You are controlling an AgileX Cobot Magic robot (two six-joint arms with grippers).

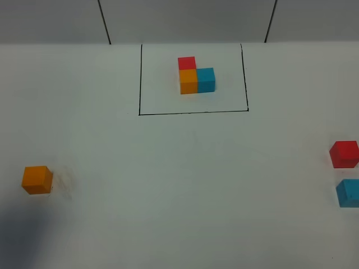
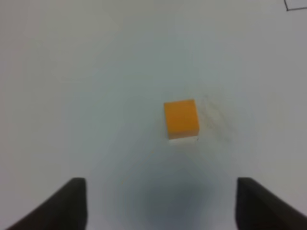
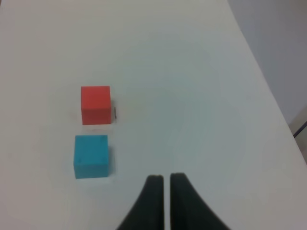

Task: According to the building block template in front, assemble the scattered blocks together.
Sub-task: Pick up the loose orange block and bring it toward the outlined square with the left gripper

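The loose orange cube (image 1: 37, 180) is next for the left gripper, which will pick it up by its opposite sides to copy the L-shaped template (image 1: 193, 78).
The template (image 1: 196, 73) is an L of red, orange and blue cubes inside a black drawn rectangle at the back middle. The loose orange cube (image 1: 37, 180) sits at the left; in the left wrist view it (image 2: 181, 118) lies ahead of my open left gripper (image 2: 160, 206), between the line of the fingers but apart from them. The loose red cube (image 1: 344, 154) and light blue cube (image 1: 349, 193) sit at the right edge, close together. In the right wrist view the red cube (image 3: 96, 104) and blue cube (image 3: 91, 156) lie beside my shut, empty right gripper (image 3: 166, 179).
The white table (image 1: 179, 185) ends at a grey back wall (image 1: 185, 19). In the right wrist view the table's edge (image 3: 261, 72) runs well away from the gripper. Neither arm shows in the high view; a dark shadow lies at its lower left.
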